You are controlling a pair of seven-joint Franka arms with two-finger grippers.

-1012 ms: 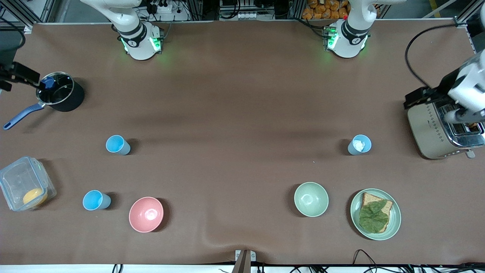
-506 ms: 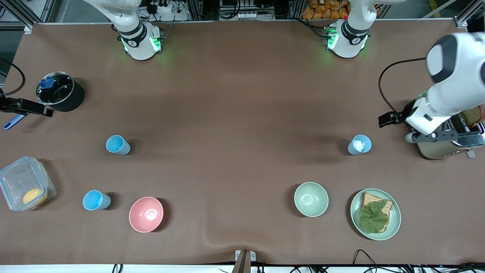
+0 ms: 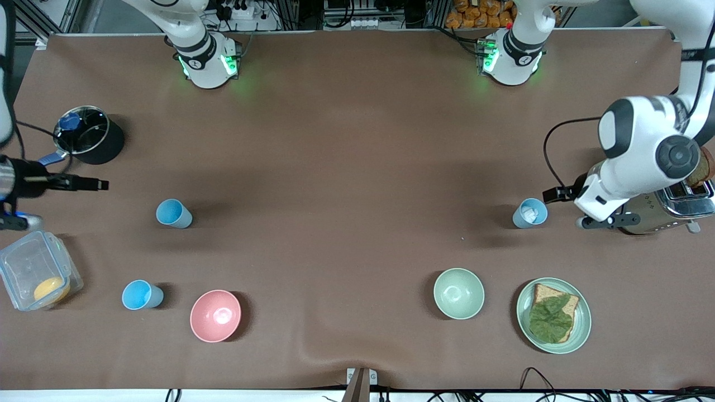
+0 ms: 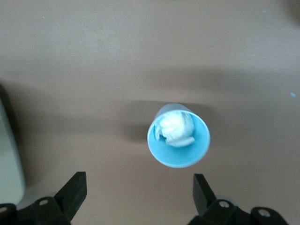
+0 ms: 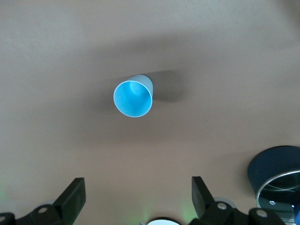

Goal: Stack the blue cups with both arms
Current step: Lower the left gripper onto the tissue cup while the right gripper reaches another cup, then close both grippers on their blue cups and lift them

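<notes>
My left gripper picks up the blue cup with the tissue by its rim (image 3: pixel 534 200) (image 4: pixel 204 123) next, because the blue cups still stand apart and need to be stacked.
Three blue cups stand upright. One cup (image 3: pixel 174 214) is toward the right arm's end and also shows in the right wrist view (image 5: pixel 133 97). A brighter cup (image 3: pixel 142 295) stands nearer the camera, beside the pink bowl (image 3: pixel 215 315). A paler cup (image 3: pixel 529 213) with a white crumpled lump inside is toward the left arm's end and shows in the left wrist view (image 4: pixel 179 140). My right gripper (image 3: pixel 99 183) (image 5: pixel 137 197) is open and empty, over the table between the pot and the first cup. My left gripper (image 3: pixel 558 194) (image 4: pixel 138 194) is open and empty, up beside the paler cup.
A black pot (image 3: pixel 89 137) and a clear box (image 3: pixel 36 269) holding something orange are at the right arm's end. A toaster (image 3: pixel 665 209) is under the left arm. A pale green bowl (image 3: pixel 458 293) and a plate (image 3: pixel 524 319) with bread and a leaf are nearer the camera.
Both arms have swung inward. The right gripper moved from beside the pot toward the first cup. The left gripper moved from over the toaster toward the paler cup.
</notes>
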